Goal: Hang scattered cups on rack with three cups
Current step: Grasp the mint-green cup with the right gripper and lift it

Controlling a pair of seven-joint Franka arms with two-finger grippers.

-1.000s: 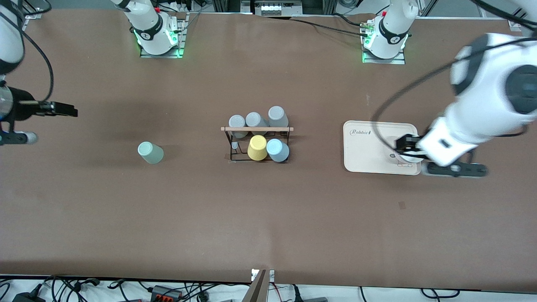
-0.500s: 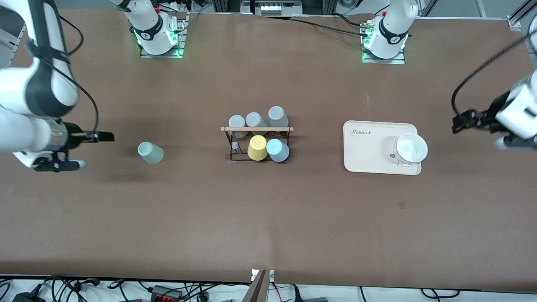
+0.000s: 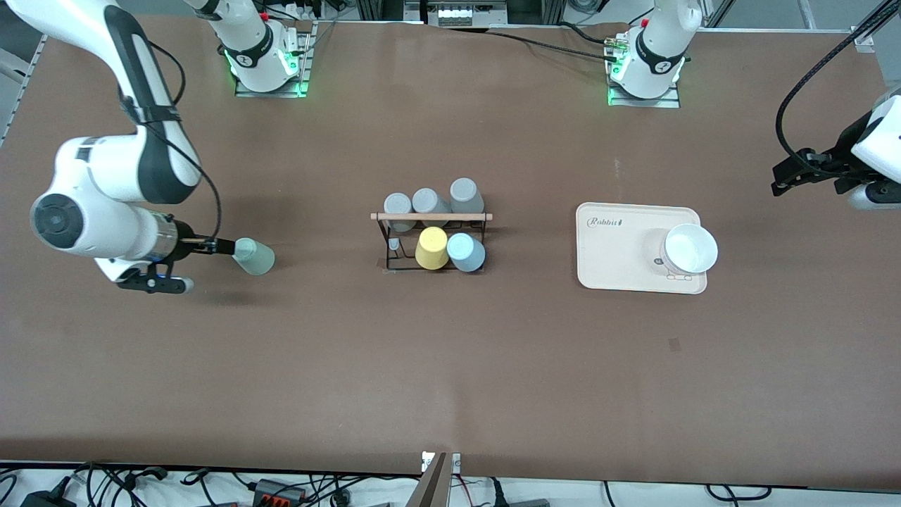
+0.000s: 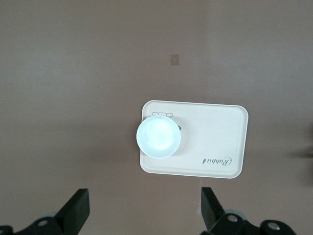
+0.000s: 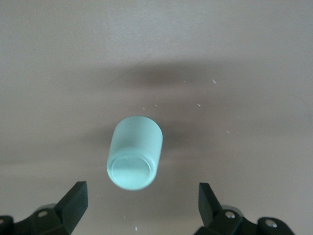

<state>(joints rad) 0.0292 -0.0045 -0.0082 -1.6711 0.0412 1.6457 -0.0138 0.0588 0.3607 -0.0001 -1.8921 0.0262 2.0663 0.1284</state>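
Note:
My right gripper grips the mint green cup's closed base next, so the cup's opening stays free to hang on the rack [image 3: 431,217].
The pale mint green cup [image 3: 253,257] sits on the table toward the right arm's end, apart from the rack. My right gripper [image 3: 224,246] is right beside it, open and empty. In the right wrist view the cup [image 5: 134,159] lies just ahead of the open gripper [image 5: 141,198], not between its fingers. The light blue cup [image 3: 466,252] sits on the black wire rack [image 3: 431,217] beside a yellow cup [image 3: 431,248]. My left gripper [image 3: 785,182] is open and empty over the table's left-arm end, and it also shows in the left wrist view [image 4: 144,208].
Three grey cups [image 3: 426,202] sit on the rack's farther row. A cream tray [image 3: 612,246] holds a white bowl [image 3: 691,248]. Both also show in the left wrist view: the tray [image 4: 210,142] and the bowl [image 4: 158,137].
My right arm has swung in from the table's edge to the mint green cup. My left arm has pulled away from the tray, and the white bowl stays on it.

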